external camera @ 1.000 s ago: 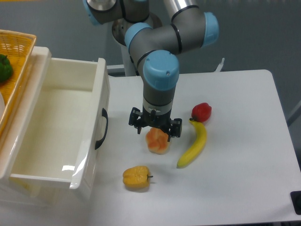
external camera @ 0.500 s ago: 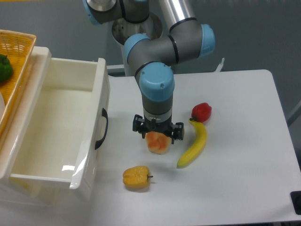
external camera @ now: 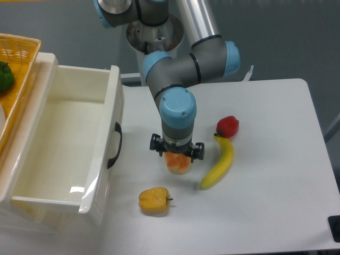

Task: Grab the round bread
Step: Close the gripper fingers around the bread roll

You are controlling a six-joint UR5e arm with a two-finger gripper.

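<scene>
The round bread [external camera: 178, 166] needs to be picked up, so my gripper should grab it next by its opposite rounded sides.
The round bread [external camera: 178, 166], a small orange-pink and cream bun, rests on the white table [external camera: 265, 202] near its middle. My gripper [external camera: 177, 158] is directly above it and has come down toward its top. The jaws stand spread wide, above the bun, and have not closed on it. The upper part of the bread is hidden behind the gripper body, and only its lower half shows.
A yellow banana [external camera: 219, 163] lies just right of the bread, with a red pepper [external camera: 228, 126] at its far end. A yellow bell pepper [external camera: 154, 200] sits in front. The open white drawer [external camera: 69, 143] fills the left, with a wicker basket [external camera: 18, 53] behind it.
The arm has lowered the gripper straight down toward the bread, covering more of its top. The bread and the other objects have not moved.
</scene>
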